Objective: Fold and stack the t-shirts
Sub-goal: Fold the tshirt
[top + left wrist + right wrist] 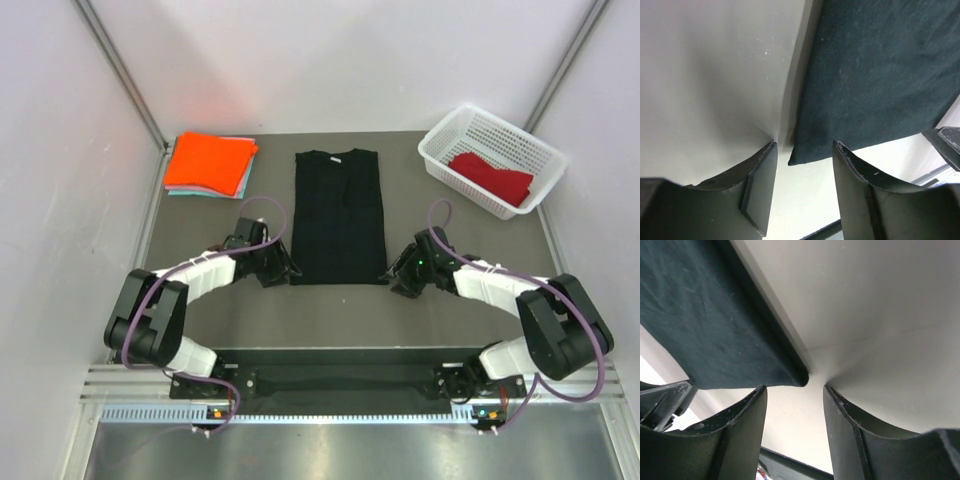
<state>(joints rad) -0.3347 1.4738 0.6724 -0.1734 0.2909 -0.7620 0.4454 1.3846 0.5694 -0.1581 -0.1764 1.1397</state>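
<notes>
The black t-shirt [338, 215] should be grabbed next by its near corner [384, 281] with my right gripper, opposite my left gripper, to fold the hem evenly toward the collar.
The black t-shirt [338, 215] lies flat in the table's middle, folded into a long strip with the collar at the far end. My left gripper [283, 270] is open beside its near left corner, which shows between the fingers in the left wrist view [812, 152]. My right gripper [395, 275] is open beside its near right corner, seen in the right wrist view [790, 377]. Neither holds cloth. The orange t-shirt [208, 160] lies folded on the teal t-shirt [242, 180] at the far left. The dark red t-shirt [492, 177] lies in the basket.
The white mesh basket [440, 150] stands at the far right corner. White walls close in the table on the left, far and right sides. Both arms lie low over the near part of the table [340, 320].
</notes>
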